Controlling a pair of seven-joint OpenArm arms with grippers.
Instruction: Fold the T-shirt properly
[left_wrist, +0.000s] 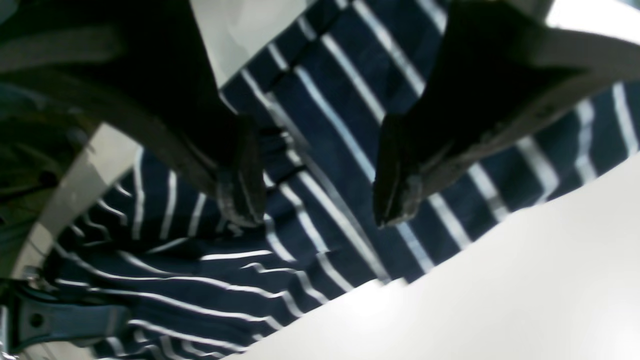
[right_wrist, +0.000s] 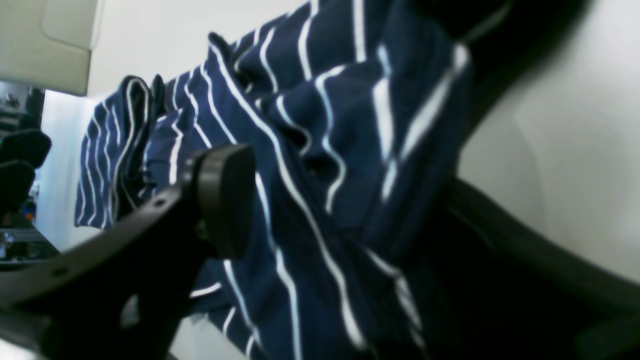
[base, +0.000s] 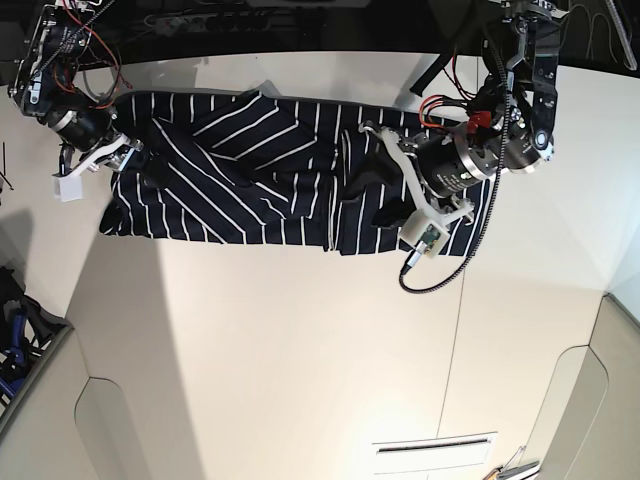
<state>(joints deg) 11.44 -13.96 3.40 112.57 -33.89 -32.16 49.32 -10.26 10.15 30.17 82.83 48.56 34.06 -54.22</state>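
Bunched shirt fabric stands between my right gripper's fingers, down by the table, so my right gripper closes on the fabric next.
The dark navy T-shirt (base: 250, 170) with thin white stripes lies spread and wrinkled along the far side of the white table (base: 300, 340). My left gripper (base: 368, 195) is open just above the shirt's right part. In the left wrist view its two fingertips (left_wrist: 245, 200) stand apart over a hem of the shirt (left_wrist: 320, 150), with nothing between them. My right gripper (base: 128, 155) is at the shirt's left end. In the right wrist view its fingers (right_wrist: 225, 200) stand wide apart with bunched shirt fabric (right_wrist: 340, 150) between them.
The shirt's near edge runs close to bare table (left_wrist: 500, 290). A cable (base: 440, 270) hangs in a loop from the left arm. The table's far edge (base: 300, 55) is just behind the shirt. Beige panels (base: 80, 430) flank the near corners.
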